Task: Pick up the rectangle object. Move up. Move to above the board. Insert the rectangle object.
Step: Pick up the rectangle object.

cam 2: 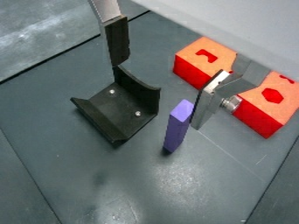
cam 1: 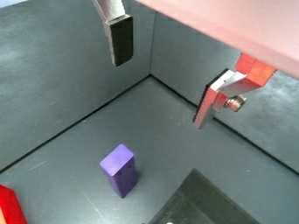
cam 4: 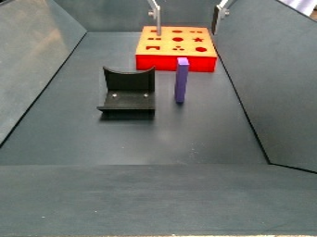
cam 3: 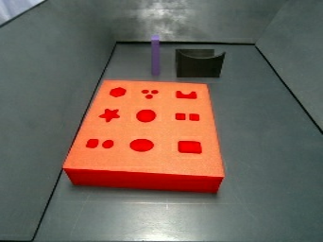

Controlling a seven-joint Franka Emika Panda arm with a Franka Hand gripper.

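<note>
The gripper grabs the purple rectangle object by its upper end point(cam 1: 117, 157) next, to insert it into the board.
The rectangle object is a slim purple bar standing upright on the floor point(cam 3: 155, 55), between the board and the fixture point(cam 4: 183, 81). Both wrist views show it below the gripper point(cam 1: 118, 169) point(cam 2: 177, 127). The board, a large red-orange block with shaped cut-outs, lies flat point(cam 3: 127, 175) point(cam 4: 176, 63); parts of it show in the wrist views point(cam 2: 193, 66) point(cam 1: 10, 208). My gripper point(cam 1: 166, 74) point(cam 2: 163, 74) is open and empty, high above the floor. Only its fingertips show at the upper edge of a side view point(cam 4: 187, 7).
The dark fixture with a curved notch stands beside the purple bar point(cam 3: 198, 62) point(cam 4: 126, 91) point(cam 2: 117, 109). Grey sloping walls enclose the floor on all sides point(cam 3: 51, 85) point(cam 4: 266, 74).
</note>
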